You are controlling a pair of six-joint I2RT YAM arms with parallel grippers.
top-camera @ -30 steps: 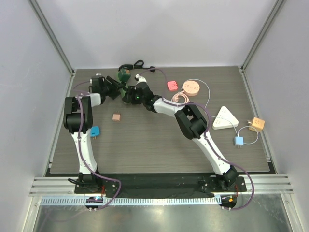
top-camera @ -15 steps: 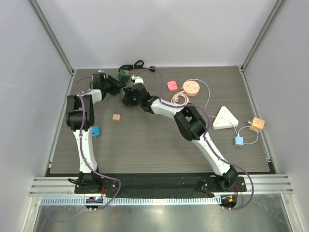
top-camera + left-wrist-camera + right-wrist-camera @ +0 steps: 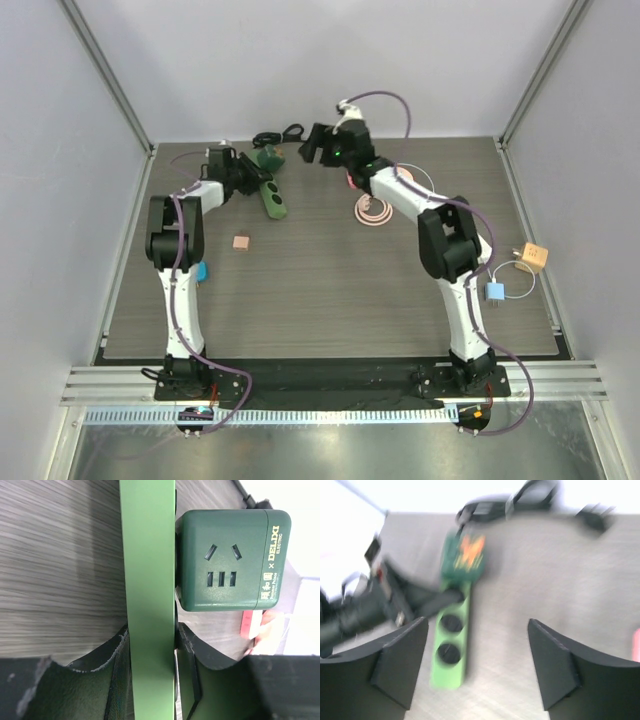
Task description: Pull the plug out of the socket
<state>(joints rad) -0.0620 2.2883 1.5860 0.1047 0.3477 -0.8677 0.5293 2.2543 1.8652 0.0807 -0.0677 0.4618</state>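
Note:
The right gripper I have should next grab the opposite sides of the dark green cube plug (image 3: pixel 264 157) (image 3: pixel 463 556) to pull it off the socket, and leave the power strip free.
A light green power strip (image 3: pixel 273 198) lies at the back left of the table, with a dark green cube plug (image 3: pixel 264 157) sitting on its far end. My left gripper (image 3: pixel 245 172) is shut on the strip. In the left wrist view the strip (image 3: pixel 149 580) runs between the left gripper (image 3: pixel 150 630) fingers, with the cube (image 3: pixel 227 560) against its side. My right gripper (image 3: pixel 310 148) is open and empty, raised to the right of the cube. The blurred right wrist view shows the strip (image 3: pixel 451 645) and cube (image 3: pixel 465 559) left of the right gripper (image 3: pixel 477 622).
A black cable (image 3: pixel 280 133) lies behind the cube. A pink round box (image 3: pixel 395 180) and pink coiled cable (image 3: pixel 372 210) lie under the right arm. A white triangular hub (image 3: pixel 467 245), orange cube (image 3: pixel 530 257), blue adapter (image 3: pixel 495 292), blue plug (image 3: pixel 197 272) and brown block (image 3: pixel 241 242) lie around.
My right gripper has left the strip and swung up and to the right, now open. The strip's near end now shows, the strip still held by my left gripper.

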